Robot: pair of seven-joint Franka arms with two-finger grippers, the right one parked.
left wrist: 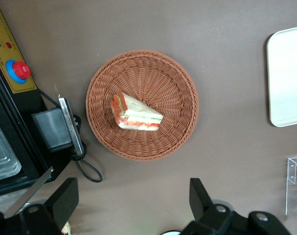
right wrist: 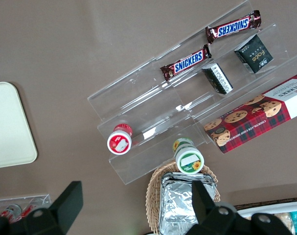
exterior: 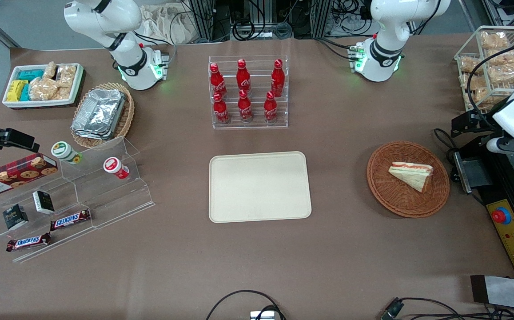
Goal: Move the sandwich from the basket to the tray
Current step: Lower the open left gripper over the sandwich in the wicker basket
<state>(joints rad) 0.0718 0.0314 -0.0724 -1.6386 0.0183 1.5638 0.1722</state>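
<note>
Next, my left gripper will grip the sandwich by its wider end (exterior: 424,181) to place it on the cream tray (exterior: 260,186).
The sandwich (exterior: 412,174), a white-bread wedge with red-orange and green filling, lies in the round reddish-brown wicker basket (exterior: 385,191) toward the working arm's end of the table. The cream-beige tray (exterior: 259,186) lies empty at the table's middle, beside the basket. My left gripper (exterior: 505,144) hangs high above the table edge at the working arm's end, apart from the basket. In the left wrist view the sandwich (left wrist: 136,113) lies in the basket (left wrist: 172,83), the tray's edge (left wrist: 287,78) shows, and the gripper (left wrist: 133,198) is open and empty, its fingers (left wrist: 65,196) wide apart above bare table.
A control box with a red button (exterior: 505,222) and a black cable (left wrist: 87,169) lie close beside the basket. A rack of red cola bottles (exterior: 248,91) stands farther from the camera than the tray. A wire rack of bagged snacks (exterior: 492,62) stands at the working arm's end.
</note>
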